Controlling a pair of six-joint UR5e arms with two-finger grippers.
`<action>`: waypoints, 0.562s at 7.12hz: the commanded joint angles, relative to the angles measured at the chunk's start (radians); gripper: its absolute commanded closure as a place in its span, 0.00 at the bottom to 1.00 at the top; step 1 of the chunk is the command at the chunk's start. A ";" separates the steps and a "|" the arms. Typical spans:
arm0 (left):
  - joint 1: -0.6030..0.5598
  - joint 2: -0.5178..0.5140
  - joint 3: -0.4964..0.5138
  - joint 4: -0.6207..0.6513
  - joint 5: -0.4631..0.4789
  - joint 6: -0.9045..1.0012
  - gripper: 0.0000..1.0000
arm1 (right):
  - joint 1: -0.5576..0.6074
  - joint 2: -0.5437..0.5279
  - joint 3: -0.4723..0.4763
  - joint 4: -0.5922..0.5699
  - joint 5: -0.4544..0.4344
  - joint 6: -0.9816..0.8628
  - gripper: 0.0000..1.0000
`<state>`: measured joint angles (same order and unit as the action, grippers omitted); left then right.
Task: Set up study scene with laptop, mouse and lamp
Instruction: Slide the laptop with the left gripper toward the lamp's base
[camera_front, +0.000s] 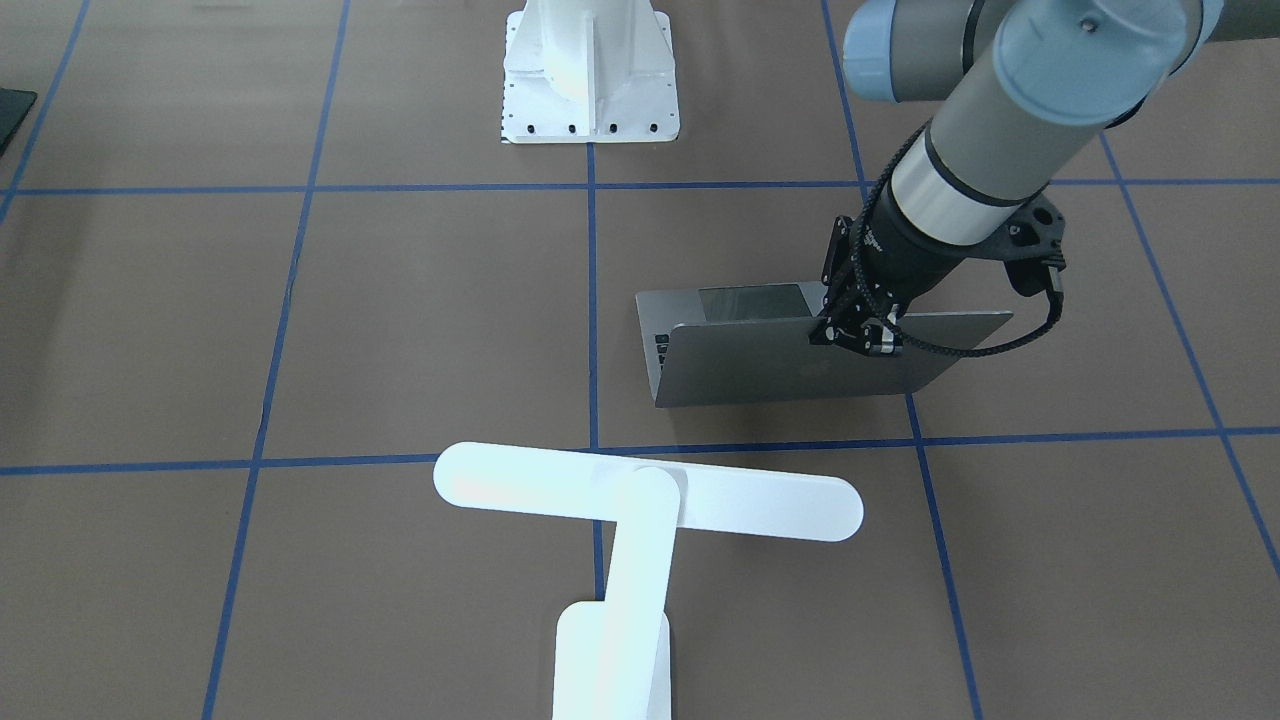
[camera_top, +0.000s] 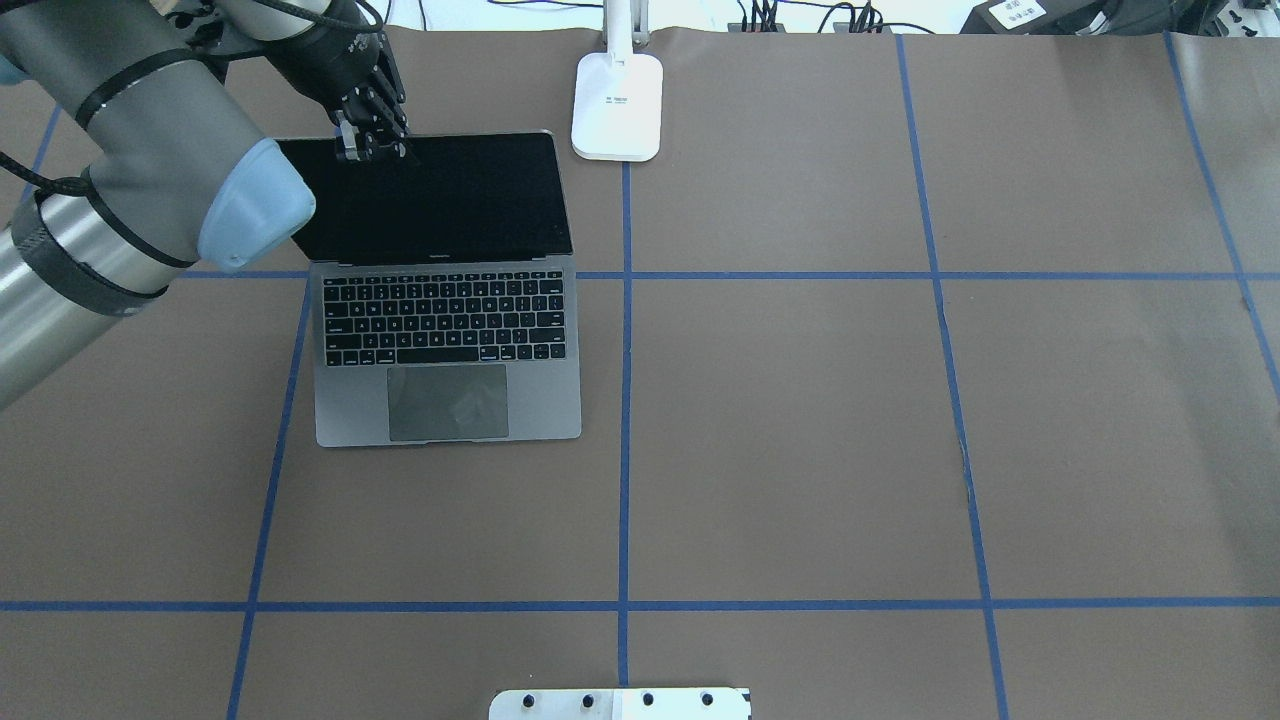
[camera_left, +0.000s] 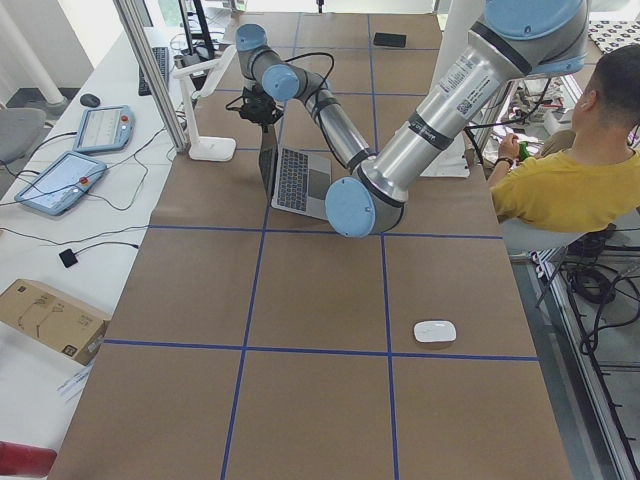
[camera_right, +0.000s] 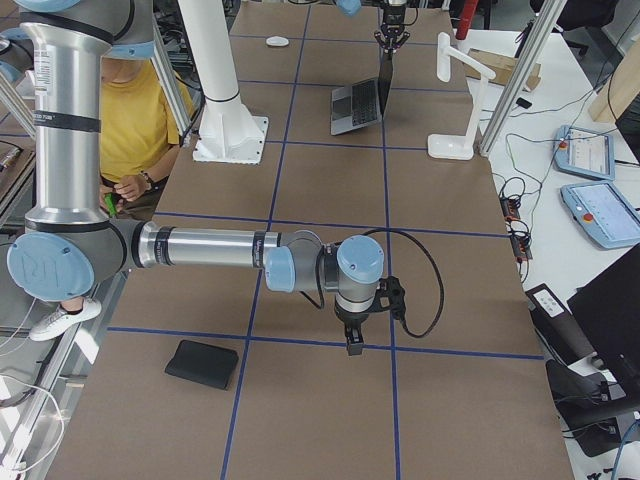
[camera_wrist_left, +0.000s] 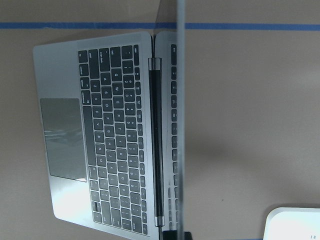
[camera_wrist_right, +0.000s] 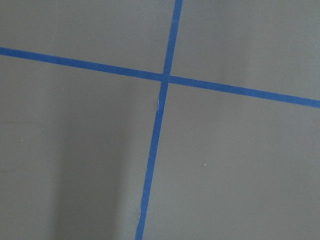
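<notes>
The laptop (camera_wrist_left: 156, 140) should stay in my left gripper until I have slid it about 9 cm toward the lamp's base, because it is still too far from the lamp's base to let go.
The space-grey laptop (camera_top: 445, 340) stands open on the table's left half, its screen dark, and it also shows in the front view (camera_front: 780, 365). My left gripper (camera_top: 372, 140) is at the top edge of its lid (camera_front: 862, 335), shut on it with a finger on each side. The left wrist view looks down along the lid's edge onto the keyboard (camera_wrist_left: 110, 135). The white T-shaped lamp (camera_front: 650, 495) stands behind the laptop, with its base (camera_top: 617, 105) to the right. The white mouse (camera_left: 435, 331) lies far off on the table's left end. My right gripper (camera_right: 352, 340) points down over bare table; I cannot tell its state.
A white bolted pedestal (camera_front: 588, 70) stands at the robot's edge of the table. A thin black pad (camera_right: 203, 364) lies near my right arm. A person in a yellow shirt (camera_left: 570, 190) sits beside the table. Blue tape lines (camera_wrist_right: 160, 115) cross the brown surface.
</notes>
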<state>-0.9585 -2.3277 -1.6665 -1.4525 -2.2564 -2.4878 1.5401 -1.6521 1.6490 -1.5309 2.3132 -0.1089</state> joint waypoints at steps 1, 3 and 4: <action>0.041 -0.021 0.039 -0.034 0.041 -0.005 1.00 | 0.000 0.000 0.000 0.000 0.000 0.000 0.00; 0.053 -0.047 0.105 -0.068 0.047 -0.011 1.00 | 0.000 0.000 -0.005 0.000 0.017 0.000 0.00; 0.053 -0.059 0.140 -0.097 0.047 -0.032 1.00 | 0.000 0.000 -0.005 0.000 0.017 0.000 0.00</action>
<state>-0.9092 -2.3708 -1.5685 -1.5205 -2.2107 -2.5025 1.5401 -1.6521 1.6456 -1.5309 2.3260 -0.1089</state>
